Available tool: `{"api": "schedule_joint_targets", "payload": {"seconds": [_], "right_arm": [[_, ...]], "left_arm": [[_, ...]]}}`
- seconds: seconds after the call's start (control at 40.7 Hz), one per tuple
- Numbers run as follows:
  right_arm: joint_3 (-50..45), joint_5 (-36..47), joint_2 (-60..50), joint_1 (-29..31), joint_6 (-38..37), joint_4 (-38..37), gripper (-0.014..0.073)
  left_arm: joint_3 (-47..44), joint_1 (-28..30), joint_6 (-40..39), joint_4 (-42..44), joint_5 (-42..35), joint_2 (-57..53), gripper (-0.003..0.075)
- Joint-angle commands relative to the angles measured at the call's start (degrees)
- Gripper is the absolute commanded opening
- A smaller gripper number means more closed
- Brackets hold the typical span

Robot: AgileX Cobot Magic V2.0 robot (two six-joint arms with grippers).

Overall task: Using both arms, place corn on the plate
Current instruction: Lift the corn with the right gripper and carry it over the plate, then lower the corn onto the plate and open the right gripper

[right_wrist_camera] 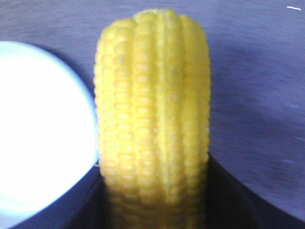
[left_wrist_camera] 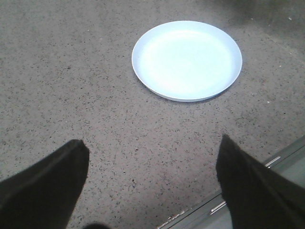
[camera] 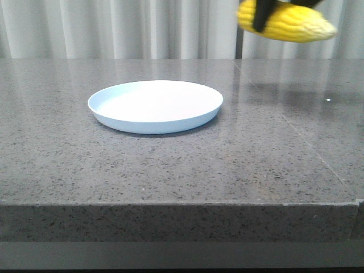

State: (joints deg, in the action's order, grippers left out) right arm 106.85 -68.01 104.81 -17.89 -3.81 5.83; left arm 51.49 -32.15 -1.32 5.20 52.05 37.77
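Note:
The yellow corn (camera: 287,21) still hangs high above and beside the pale plate in the front view, so my right gripper should move it about 13 cm across, over the plate, and lower it about 7 cm before releasing it.
The yellow corn (camera: 287,21) hangs high in the air at the upper right of the front view, lying sideways with its pale tip to the right. My right gripper (camera: 263,14) is shut on it, one black finger crossing the cob. Up close in the right wrist view the corn (right_wrist_camera: 152,114) fills the middle between my right gripper (right_wrist_camera: 153,200), with dark fingers (right_wrist_camera: 228,200) on both sides. The pale blue-white plate (camera: 154,105) sits empty on the table, left of and below the corn. My left gripper (left_wrist_camera: 152,157) is open over bare tabletop near the plate (left_wrist_camera: 187,59).
The grey speckled stone table (camera: 170,170) has its front edge close to the camera. A white curtain (camera: 114,28) hangs behind it. In the left wrist view the table's edge (left_wrist_camera: 248,191) runs past one finger.

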Motion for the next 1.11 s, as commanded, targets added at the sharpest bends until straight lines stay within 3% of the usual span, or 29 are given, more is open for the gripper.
{"api": "schedule_joint_targets", "payload": {"seconds": [0.0,0.295,0.516,0.811,0.933,1.081], "right_arm": [[2.2,2.6,-2.9,-3.3,0.0,1.9,0.0257],[2.2,10.2,2.2,-9.0,-9.4,7.0,0.0257],[2.2,15.1,6.9,-10.4,-11.2,10.0,0.0267],[2.3,15.2,8.7,-10.4,-11.1,10.0,0.0617],[2.5,14.8,7.0,-10.4,-9.2,9.1,0.0636],[2.5,12.0,2.3,-10.4,-1.6,7.4,0.0636]], "left_arm": [[1.5,-0.3,-0.7,0.3,-3.9,0.0,0.0545],[1.5,-0.3,-0.7,0.3,-3.9,0.0,0.0545],[1.5,-0.3,-0.7,0.3,-3.9,0.0,0.0545],[1.5,-0.3,-0.7,0.3,-3.9,0.0,0.0545],[1.5,-0.3,-0.7,0.3,-3.9,0.0,0.0545],[1.5,-0.3,-0.7,0.3,-3.9,0.0,0.0545]]}}
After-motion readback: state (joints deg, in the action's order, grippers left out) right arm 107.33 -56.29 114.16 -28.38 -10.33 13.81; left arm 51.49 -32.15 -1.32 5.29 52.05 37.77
